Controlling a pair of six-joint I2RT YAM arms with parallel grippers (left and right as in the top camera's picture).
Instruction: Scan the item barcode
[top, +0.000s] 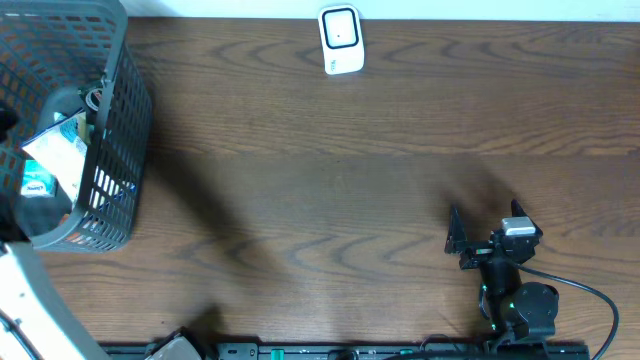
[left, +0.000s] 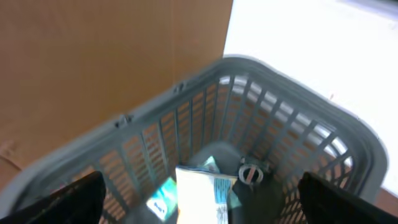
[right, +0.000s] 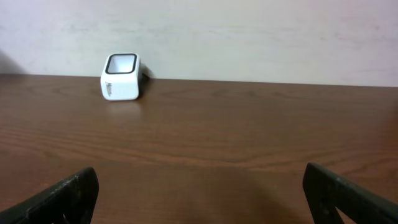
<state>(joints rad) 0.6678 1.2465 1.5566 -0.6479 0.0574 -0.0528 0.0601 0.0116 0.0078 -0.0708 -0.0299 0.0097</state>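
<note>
The white and blue packet (top: 62, 154) (left: 202, 196) will be picked up next by my left gripper across its sides, so the packet's broad side stays uncovered for scanning.
A grey mesh basket (top: 110, 150) stands at the table's left edge. Inside it lies a white and blue packet (left: 202, 196), the item, also seen from overhead (top: 55, 150), with a small round metal-rimmed thing (left: 250, 174) beside it. My left gripper (left: 202, 208) hangs above the basket's inside, open, its fingers wide apart on either side of the packet and not touching it. The white barcode scanner (top: 341, 40) stands at the far middle edge, and shows in the right wrist view (right: 120, 76). My right gripper (top: 487, 222) rests open near the front right, holding nothing.
The brown wooden table (top: 330, 190) stretches between the basket and the right arm. A pale wall (right: 249, 37) rises behind the scanner. A black cable (top: 585, 290) loops by the right arm's base.
</note>
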